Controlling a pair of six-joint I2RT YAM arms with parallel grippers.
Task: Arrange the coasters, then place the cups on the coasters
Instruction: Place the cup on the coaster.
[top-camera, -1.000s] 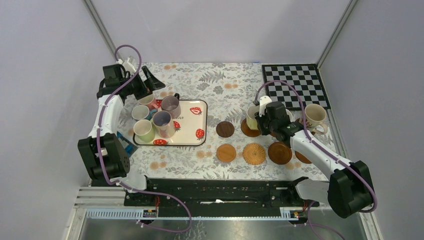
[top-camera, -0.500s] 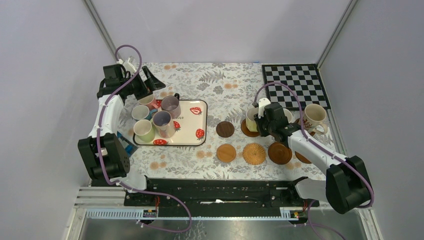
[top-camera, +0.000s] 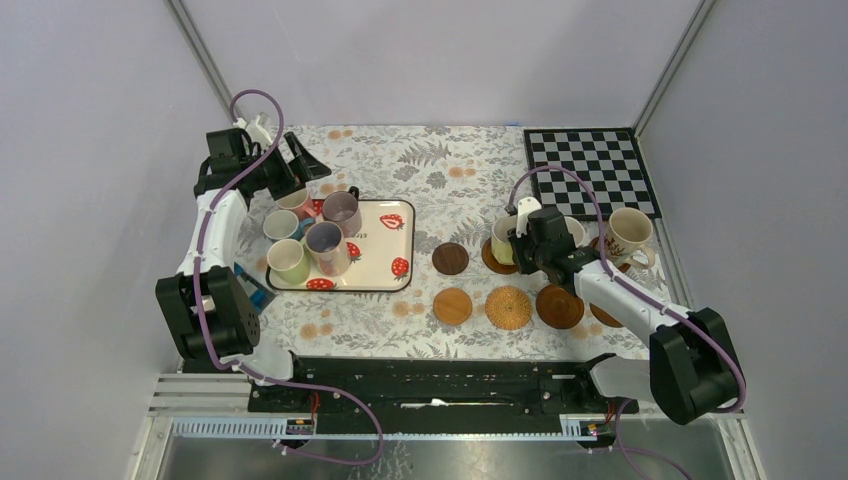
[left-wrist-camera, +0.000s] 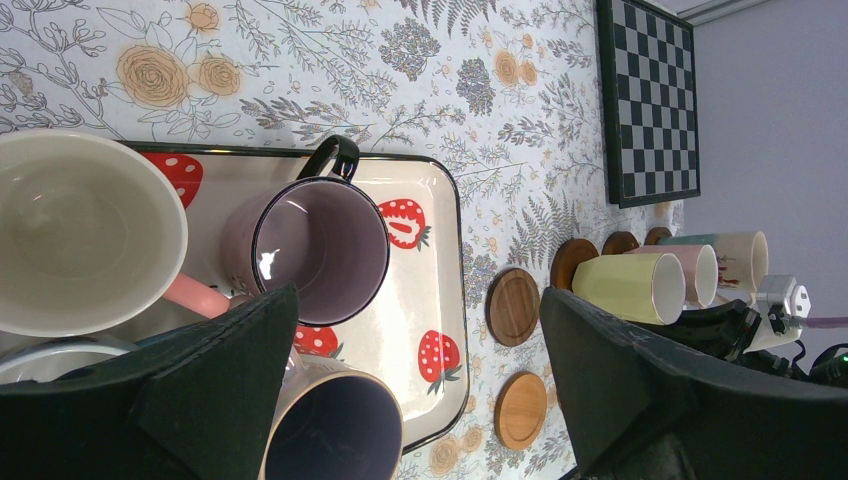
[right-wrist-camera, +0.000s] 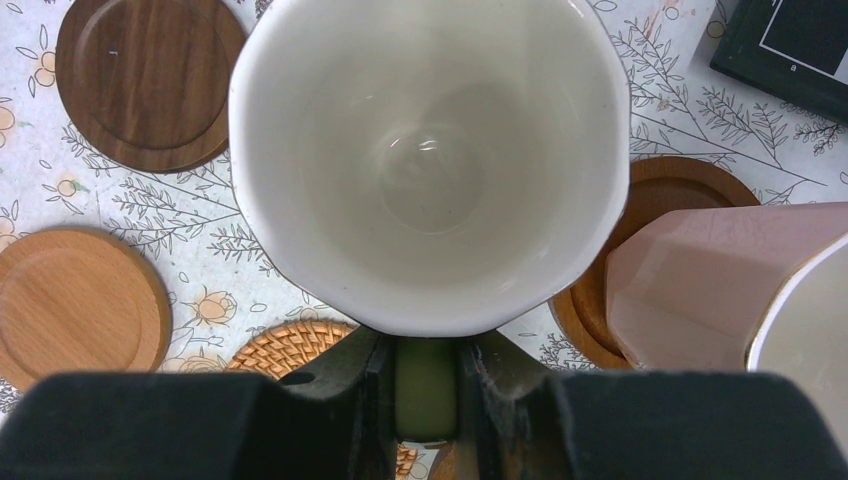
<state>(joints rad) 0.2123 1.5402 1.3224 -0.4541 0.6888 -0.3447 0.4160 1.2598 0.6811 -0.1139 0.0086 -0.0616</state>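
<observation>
The pale green cup (top-camera: 505, 238) is upright over its coaster, with the cup's base close against the coaster. It would land, so my right gripper should open its fingers.
My right gripper (right-wrist-camera: 427, 385) is shut on the green handle of a pale green cup (right-wrist-camera: 430, 160). The top view shows that cup (top-camera: 505, 238) over a dark coaster (top-camera: 495, 257), and I cannot tell whether it rests on it. A pink cup (right-wrist-camera: 690, 290) stands on a brown coaster (right-wrist-camera: 660, 185) beside it. Other coasters lie bare: a dark one (top-camera: 451, 258), a light one (top-camera: 452, 306), a woven one (top-camera: 509, 307) and a brown one (top-camera: 559, 306). My left gripper (left-wrist-camera: 420, 390) hangs open above several cups on the tray, among them a purple cup (left-wrist-camera: 315, 250).
The strawberry-print tray (top-camera: 395, 240) sits at the left with several cups crowded in its left half. A checkerboard mat (top-camera: 590, 170) lies at the back right. A taller patterned cream mug (top-camera: 630, 232) stands near the right edge, close to my right arm.
My right arm has moved slightly down with the pale green cup still in its grip. The left arm has not moved.
</observation>
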